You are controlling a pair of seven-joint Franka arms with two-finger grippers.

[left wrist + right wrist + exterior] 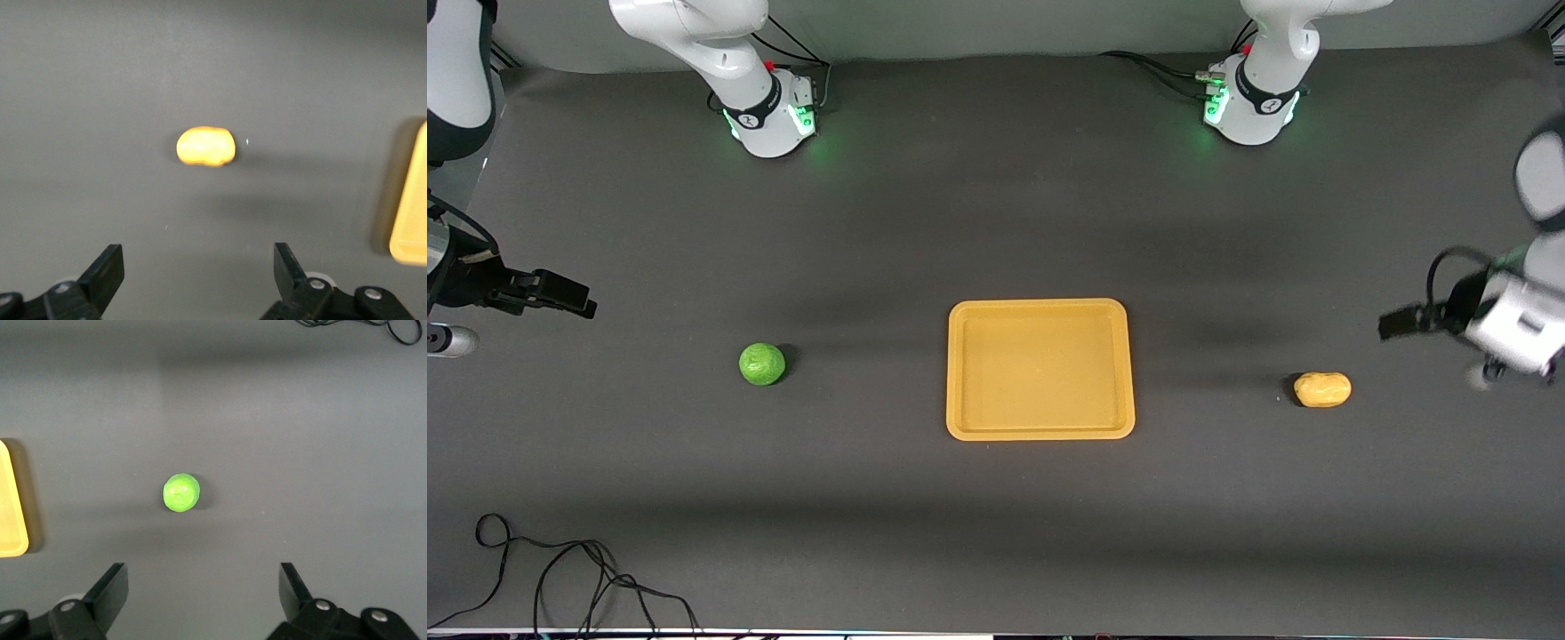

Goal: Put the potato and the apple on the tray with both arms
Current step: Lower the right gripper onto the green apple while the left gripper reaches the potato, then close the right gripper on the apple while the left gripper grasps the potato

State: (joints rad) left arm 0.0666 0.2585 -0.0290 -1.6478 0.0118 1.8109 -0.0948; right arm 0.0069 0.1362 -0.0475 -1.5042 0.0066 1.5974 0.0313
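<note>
My right gripper takes hold of the green apple by its round body (pixel 762 364) next, to place it on the tray (pixel 1040 369).
The orange-yellow tray (pixel 1040 369) lies flat in the middle of the table with nothing on it. The green apple (pixel 762 364) sits on the table toward the right arm's end, apart from the tray. The yellow-tan potato (pixel 1322 389) lies toward the left arm's end, also apart from the tray. My left gripper (pixel 1392 323) is open and empty in the air over the table beside the potato (pixel 205 146). My right gripper (pixel 578 300) is open and empty in the air over the table beside the apple (pixel 181 493). A tray edge shows in the left wrist view (pixel 410 200) and in the right wrist view (pixel 10 507).
A loose black cable (pixel 560 578) lies on the dark table near the front camera at the right arm's end; it also shows in the right wrist view (pixel 393 328). The two arm bases (pixel 769 116) (pixel 1249 107) stand farthest from the front camera.
</note>
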